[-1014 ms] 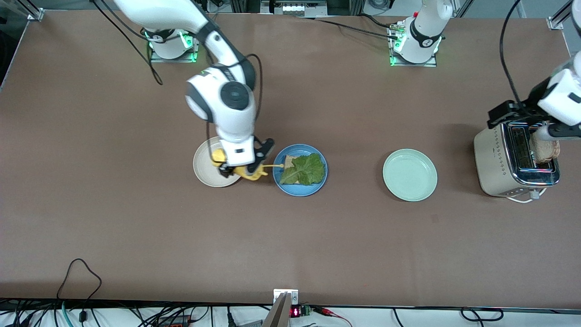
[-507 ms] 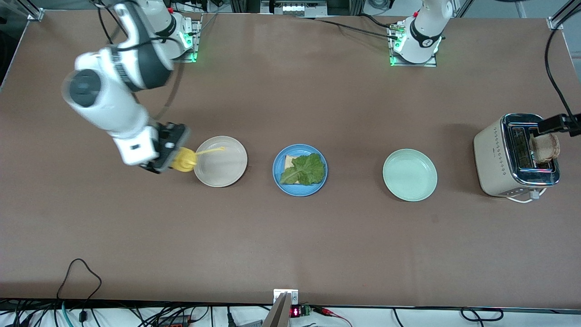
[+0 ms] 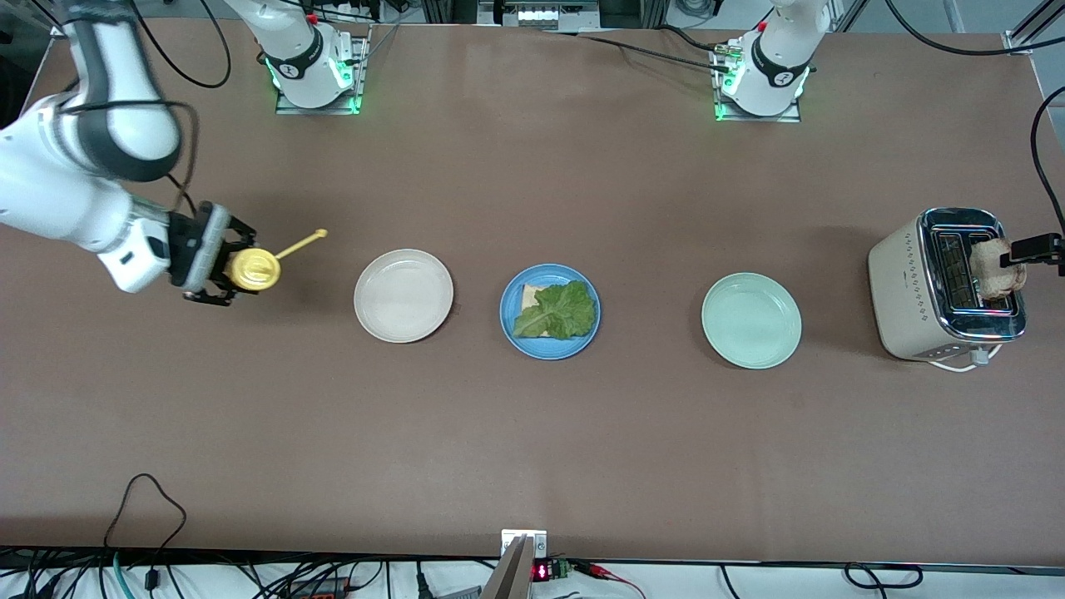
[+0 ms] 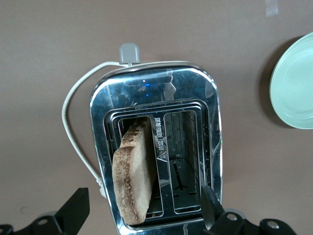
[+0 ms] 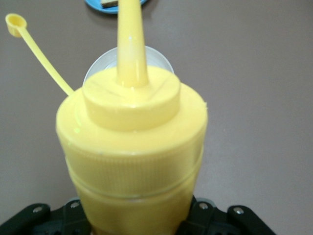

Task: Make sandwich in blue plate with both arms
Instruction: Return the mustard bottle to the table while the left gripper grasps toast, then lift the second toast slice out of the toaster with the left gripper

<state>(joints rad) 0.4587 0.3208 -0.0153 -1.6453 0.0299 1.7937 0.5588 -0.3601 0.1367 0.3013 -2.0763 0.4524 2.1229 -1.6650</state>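
The lettuce on the blue plate is to be topped with the toast slice, so my left gripper should next grab the slice by its crust edge.
The blue plate sits mid-table with one toasted bread slice and a green lettuce leaf on it. A second toast slice stands in a slot of the toaster. My left gripper hangs open over the toaster, one finger on each side of the toast and not touching it. My right gripper is shut on a yellow squeeze bottle over the table at the right arm's end, with its cap dangling on its tether.
A cream-white plate lies between the bottle and the blue plate. A mint-green plate lies between the blue plate and the toaster. The toaster's white cord loops on the table beside it.
My right arm swung the yellow bottle from beside the blue plate, past the cream plate, toward the right arm's end of the table. My left arm pulled mostly out of the front view.
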